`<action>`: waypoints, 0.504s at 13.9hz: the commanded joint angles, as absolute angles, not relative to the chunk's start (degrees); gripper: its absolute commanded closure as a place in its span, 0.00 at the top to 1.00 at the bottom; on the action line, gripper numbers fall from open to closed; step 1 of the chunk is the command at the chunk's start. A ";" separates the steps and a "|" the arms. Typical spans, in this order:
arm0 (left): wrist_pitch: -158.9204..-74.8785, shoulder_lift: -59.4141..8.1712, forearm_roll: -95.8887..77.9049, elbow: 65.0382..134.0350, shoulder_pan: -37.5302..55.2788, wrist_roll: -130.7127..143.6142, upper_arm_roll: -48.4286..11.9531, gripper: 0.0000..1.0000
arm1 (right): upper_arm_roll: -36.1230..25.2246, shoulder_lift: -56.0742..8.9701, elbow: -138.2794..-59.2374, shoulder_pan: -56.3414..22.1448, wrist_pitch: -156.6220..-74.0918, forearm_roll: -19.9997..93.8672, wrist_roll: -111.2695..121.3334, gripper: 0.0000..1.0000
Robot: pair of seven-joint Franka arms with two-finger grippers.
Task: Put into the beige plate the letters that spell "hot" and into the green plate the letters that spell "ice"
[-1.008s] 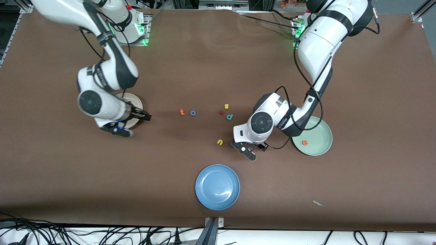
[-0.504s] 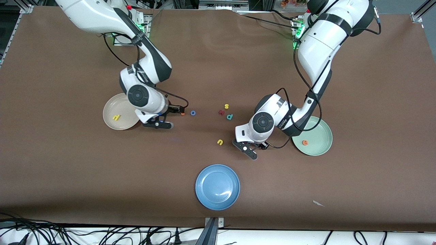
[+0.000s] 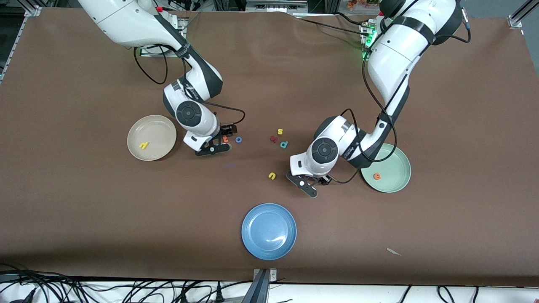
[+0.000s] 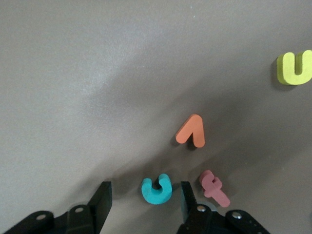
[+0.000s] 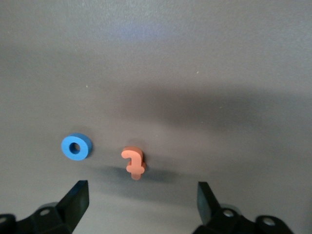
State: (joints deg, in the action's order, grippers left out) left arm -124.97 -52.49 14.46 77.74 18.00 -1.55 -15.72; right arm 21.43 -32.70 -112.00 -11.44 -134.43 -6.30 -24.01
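The orange t should be grabbed by its short crossbar (image 3: 225, 139) with my right gripper next, so that it can be added to the beige plate (image 3: 158, 126).
The teal c (image 4: 157, 189) lies on the table between the fingers of my left gripper (image 4: 145, 189), open, with a gap on each side. The dark red i (image 4: 214, 187) sits just outside one finger. In the front view the left gripper (image 3: 312, 182) hides both, beside the green plate (image 3: 393, 162), which holds the orange e (image 3: 377, 176). My right gripper (image 3: 220, 142) hovers open just short of the orange t (image 5: 134, 162) and the blue o (image 5: 76, 146), its fingertips (image 5: 75, 197) wide apart. The yellow h (image 3: 144, 145) lies in the beige plate (image 3: 158, 126).
An orange v (image 4: 191, 131) lies close to the c, a yellow u (image 3: 272, 176) a little farther off. A yellow s (image 3: 280, 131), a dark red letter (image 3: 273, 139) and a teal p (image 3: 284, 144) cluster mid-table. A blue plate (image 3: 268, 231) sits nearest the front camera.
My right arm swung from over the beige plate to the t and o, uncovering the yellow h in the plate. The left arm has hardly moved.
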 commanded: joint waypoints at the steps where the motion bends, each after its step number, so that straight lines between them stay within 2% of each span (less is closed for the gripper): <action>1: -126.04 -51.86 16.17 78.75 18.10 -0.53 -15.82 0.49 | 21.27 -32.87 -112.32 -11.43 -135.61 -7.65 -23.20 0.71; 3: -126.04 -51.86 16.17 78.84 18.02 -0.53 -15.82 0.28 | 21.27 -32.96 -112.32 -11.51 -135.62 -7.65 -23.55 0.69; 4: -125.95 -51.77 16.17 78.84 18.02 -0.53 -15.73 0.20 | 21.27 -33.05 -112.32 -11.95 -135.70 -7.65 -23.64 0.61; 5: -125.51 -51.59 16.17 78.75 17.93 -0.53 -15.73 0.13 | 21.27 -33.05 -112.32 -12.04 -135.70 -7.65 -23.82 0.56; 6: -125.25 -51.33 16.17 78.75 17.49 -1.05 -15.73 0.09 | 21.18 -33.39 -112.32 -12.13 -135.88 -7.65 -23.99 0.56; 7: -124.98 -50.46 16.17 78.75 17.23 -1.05 -15.73 0.09 | 21.27 -33.49 -112.32 -12.13 -136.40 -7.65 -24.17 0.56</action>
